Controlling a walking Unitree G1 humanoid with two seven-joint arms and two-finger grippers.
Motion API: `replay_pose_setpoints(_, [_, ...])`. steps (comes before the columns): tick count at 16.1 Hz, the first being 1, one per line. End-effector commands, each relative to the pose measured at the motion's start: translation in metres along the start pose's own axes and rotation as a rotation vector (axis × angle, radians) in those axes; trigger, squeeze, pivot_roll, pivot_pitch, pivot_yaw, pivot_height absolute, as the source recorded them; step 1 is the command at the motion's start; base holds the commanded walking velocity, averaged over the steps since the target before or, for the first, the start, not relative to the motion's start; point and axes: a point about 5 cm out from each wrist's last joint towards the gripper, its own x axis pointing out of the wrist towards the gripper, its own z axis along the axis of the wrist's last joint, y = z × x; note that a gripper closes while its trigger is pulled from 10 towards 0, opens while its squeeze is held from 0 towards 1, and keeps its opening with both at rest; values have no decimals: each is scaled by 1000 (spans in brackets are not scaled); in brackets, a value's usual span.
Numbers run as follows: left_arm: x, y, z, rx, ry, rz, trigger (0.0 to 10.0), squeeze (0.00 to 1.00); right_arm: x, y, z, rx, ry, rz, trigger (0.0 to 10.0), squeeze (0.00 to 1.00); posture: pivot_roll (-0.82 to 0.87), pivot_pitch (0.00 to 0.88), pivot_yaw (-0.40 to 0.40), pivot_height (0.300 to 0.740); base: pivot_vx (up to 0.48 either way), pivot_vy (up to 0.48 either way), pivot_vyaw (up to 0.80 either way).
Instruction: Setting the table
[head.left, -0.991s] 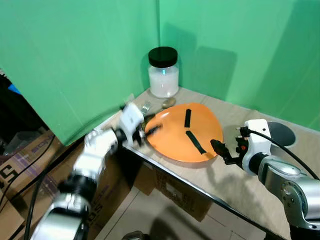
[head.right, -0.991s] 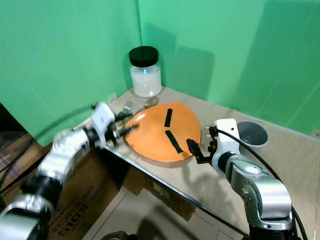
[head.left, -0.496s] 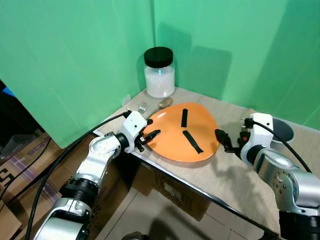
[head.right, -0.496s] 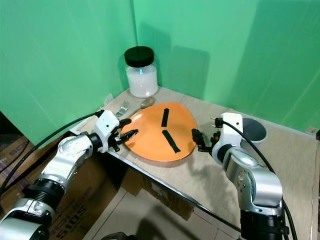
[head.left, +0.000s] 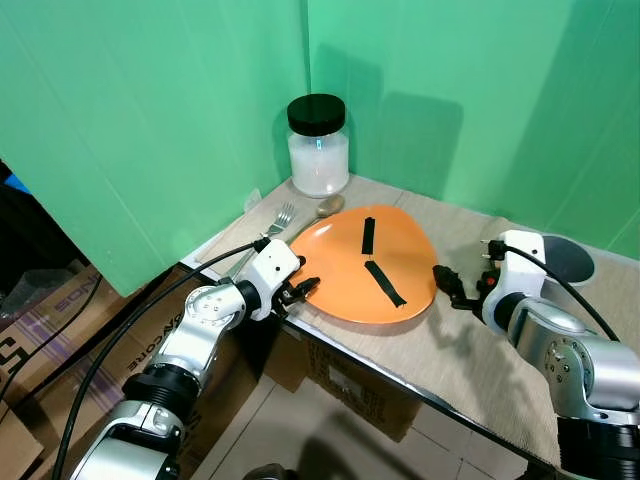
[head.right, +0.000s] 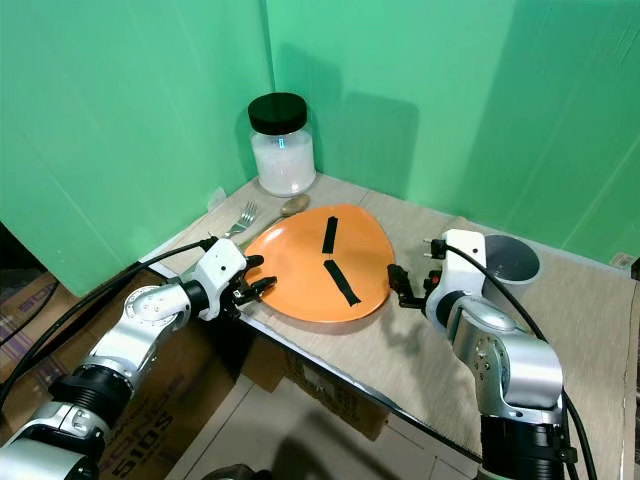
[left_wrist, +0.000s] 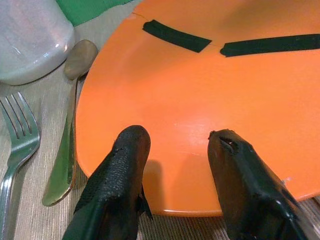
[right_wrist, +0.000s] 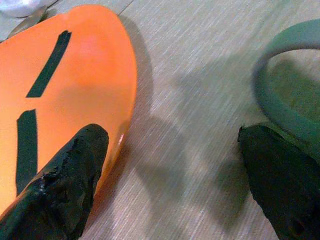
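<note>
The orange plate's broad side is far wider than my open fingers. My right gripper will next grab the plate's thin rim that faces the grey cup.
An orange plate (head.left: 340, 255) with two black tape strips lies near the table's front-left corner. My left gripper (head.left: 300, 289) is open at the plate's near-left rim; in the left wrist view both fingers (left_wrist: 131, 150) lie over that rim. My right gripper (head.left: 446, 280) is open at the plate's right rim. In the right wrist view, one finger (right_wrist: 75, 175) is by the plate (right_wrist: 75, 90) and the other by a grey cup (right_wrist: 295, 65). A fork (head.left: 281, 217) and a spoon (head.left: 329, 207) lie left of the plate.
A white-filled jar (head.left: 318, 146) with a black lid stands in the back corner against green screens. The grey cup (head.left: 570, 258) sits behind my right wrist. The table edge (head.left: 390, 378) runs just in front of the plate, with cardboard boxes (head.left: 50, 310) on the floor below.
My left gripper has come down at the plate's left rim. The right gripper has stayed by the plate's right rim. The camera shifted slightly early on.
</note>
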Motion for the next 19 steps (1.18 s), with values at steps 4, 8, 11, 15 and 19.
replay_pose_setpoints(4, [0, -10, -18, -11, 73, -19, 10000, 0, 8, 11, 3, 29, 13, 42, 10000, 0, -133, 0, 92, 740, 0, 0, 0])
replay_pose_setpoints(8, [0, -15, -26, -19, 97, -24, 10000, 0, 14, 16, 3, 56, 39, 70, 10000, 0, -129, 0, 80, 740, 0, 0, 0])
replay_pose_setpoints(11, [0, -15, -27, -18, 93, -22, 10000, 0, 14, 15, 6, 112, 34, 82, 10000, 0, -129, 0, 81, 740, 0, 0, 0])
replay_pose_setpoints(15, [1, -16, -28, -16, 89, -26, 10000, 0, 15, 27, 2, 269, 67, 199, 9059, 0, -135, 0, 87, 740, 0, 0, 0])
replay_pose_setpoints(19, [4, -16, -25, -16, 80, -26, 10000, 0, 17, 43, -2, 296, 118, 283, 2941, 0, -135, 0, 86, 740, 0, 0, 0])
